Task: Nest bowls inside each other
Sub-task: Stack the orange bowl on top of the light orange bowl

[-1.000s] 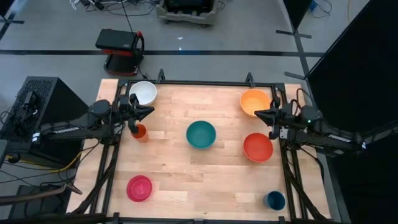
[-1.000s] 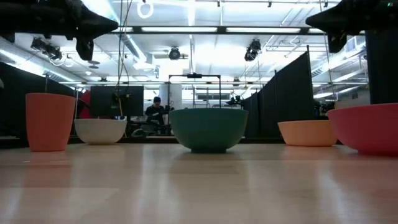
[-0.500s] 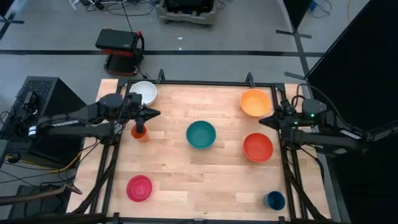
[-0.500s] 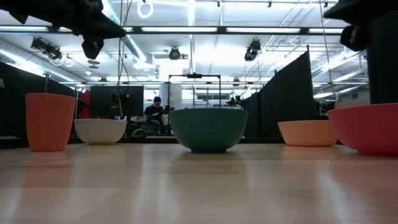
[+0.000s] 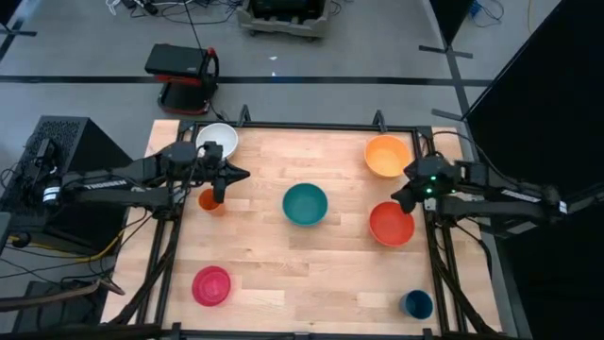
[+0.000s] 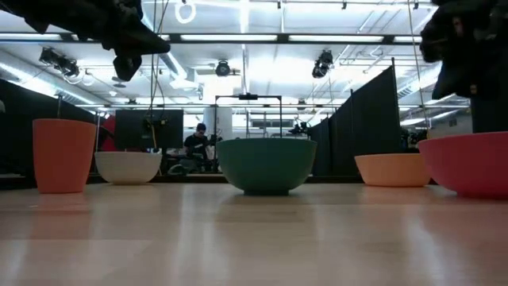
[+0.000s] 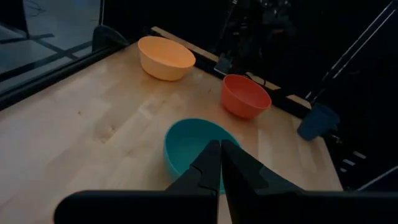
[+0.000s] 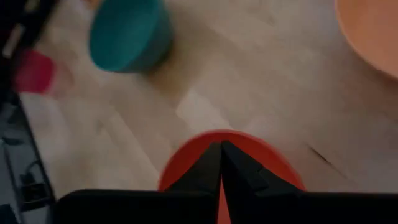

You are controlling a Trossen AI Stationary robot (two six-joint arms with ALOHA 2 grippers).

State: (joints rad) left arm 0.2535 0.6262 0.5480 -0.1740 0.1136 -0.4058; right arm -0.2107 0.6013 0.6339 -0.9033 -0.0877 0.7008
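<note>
The red-orange bowl should go inside the light orange bowl (image 5: 387, 156), so my right gripper should grab the red-orange bowl by its rim (image 5: 394, 203) next.
Five bowls stand apart on the wooden table: white (image 5: 218, 140) at the far left, light orange (image 5: 387, 155) at the far right, teal (image 5: 305, 204) in the middle, red-orange (image 5: 391, 224) at the right, magenta-pink (image 5: 211, 285) at the near left. My left gripper (image 5: 243, 174) is shut and empty, held in the air between the white bowl and the teal bowl (image 7: 193, 146). My right gripper (image 5: 396, 195) is shut and empty, slanting down above the far rim of the red-orange bowl (image 8: 249, 155).
A small orange cup (image 5: 210, 199) stands under my left arm, seen at the left in the low view (image 6: 63, 155). A dark blue cup (image 5: 416, 304) stands at the near right corner. A black frame (image 5: 311, 125) borders the table. Bare wood lies around the teal bowl.
My left gripper has gone a little toward the table's right, out past the orange cup. My right gripper has tipped steeply downward and rolled, its tip swinging from beside the light orange bowl toward the red-orange bowl. Both stay shut. No bowl has moved.
</note>
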